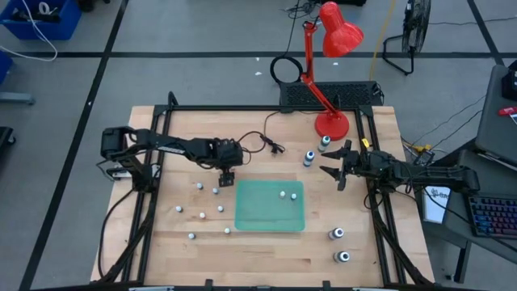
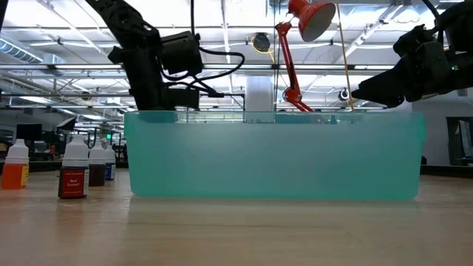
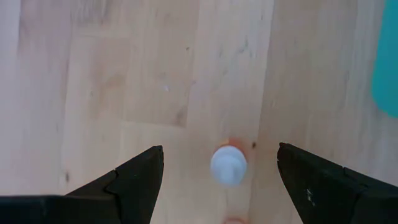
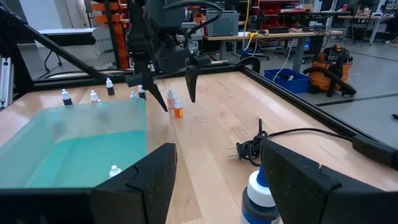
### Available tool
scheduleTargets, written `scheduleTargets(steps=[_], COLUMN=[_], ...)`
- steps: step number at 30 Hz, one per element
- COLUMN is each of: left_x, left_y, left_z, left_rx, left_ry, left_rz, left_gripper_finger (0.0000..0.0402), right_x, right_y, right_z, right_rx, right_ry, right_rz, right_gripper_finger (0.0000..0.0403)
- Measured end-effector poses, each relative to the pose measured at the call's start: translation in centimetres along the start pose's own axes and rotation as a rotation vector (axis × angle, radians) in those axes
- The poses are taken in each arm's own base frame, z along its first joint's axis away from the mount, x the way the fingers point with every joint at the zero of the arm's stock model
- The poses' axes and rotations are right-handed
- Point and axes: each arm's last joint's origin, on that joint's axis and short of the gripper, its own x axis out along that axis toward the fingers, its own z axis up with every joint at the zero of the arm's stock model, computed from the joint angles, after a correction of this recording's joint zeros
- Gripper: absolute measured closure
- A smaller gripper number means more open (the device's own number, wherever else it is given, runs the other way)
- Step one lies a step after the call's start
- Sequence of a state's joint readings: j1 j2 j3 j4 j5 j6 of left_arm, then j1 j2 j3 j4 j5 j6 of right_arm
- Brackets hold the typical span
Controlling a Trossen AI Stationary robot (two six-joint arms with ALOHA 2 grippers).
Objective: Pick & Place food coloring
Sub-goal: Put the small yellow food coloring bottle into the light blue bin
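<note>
My left fingers stand beside the white cap (image 3: 228, 165) in the left wrist view, so closing now would hold the orange food coloring bottle.
Several tiny white-capped food coloring bottles (image 1: 201, 216) stand upright on the wooden table left of the green tray (image 1: 270, 220), and two more stand inside the tray (image 1: 283, 194). My left gripper (image 1: 227, 179) points down, open. In its wrist view its fingers stand on either side of one orange-bodied bottle (image 3: 228, 165) without touching it. My right gripper (image 1: 333, 166) waits at the table's right, level and open. A larger blue-bodied bottle (image 4: 260, 198) stands just in front of it.
Larger white-topped bottles stand at the far right (image 1: 325, 143) and near right (image 1: 336, 234), (image 1: 343, 257). A red desk lamp (image 1: 331, 123) stands at the far edge, with a black cable (image 1: 271, 144) lying near it. A black frame borders the table.
</note>
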State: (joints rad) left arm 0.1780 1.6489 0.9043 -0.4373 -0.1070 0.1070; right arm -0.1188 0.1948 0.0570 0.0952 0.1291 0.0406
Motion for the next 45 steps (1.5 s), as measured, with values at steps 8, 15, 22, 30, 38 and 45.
scheduleTargets(steps=[8,15,22,30,38,45], left_x=[-0.07,-0.07,-0.07,-0.07,-0.07,-0.82], left_y=[-0.01,-0.09,-0.09,-0.09,-0.1,-0.07], left_z=[-0.05,-0.14,-0.14,-0.14,-0.1,0.65], left_rx=[0.0,0.001,-0.003,-0.006,-0.006,0.001], left_ry=[0.004,0.011,0.011,0.011,0.007,0.021], left_rz=[-0.003,-0.03,-0.03,-0.031,-0.033,-0.023], left_gripper_finger=[0.0092,0.0126,0.0208,0.0274,0.0328,0.0332], right_x=[0.0,0.0,0.0,0.0,0.0,0.0], right_y=[0.0,0.0,0.0,0.0,0.0,0.0], right_z=[-0.01,-0.01,0.0,0.0,0.0,0.0], right_rx=[0.0,0.0,0.0,0.0,0.0,0.0], right_ry=[0.001,0.001,0.0,0.0,0.0,0.0], right_rz=[0.0,0.0,0.0,0.0,0.0,0.0], right_gripper_finger=[0.0181,0.0181,0.0181,0.0181,0.0181,0.0181])
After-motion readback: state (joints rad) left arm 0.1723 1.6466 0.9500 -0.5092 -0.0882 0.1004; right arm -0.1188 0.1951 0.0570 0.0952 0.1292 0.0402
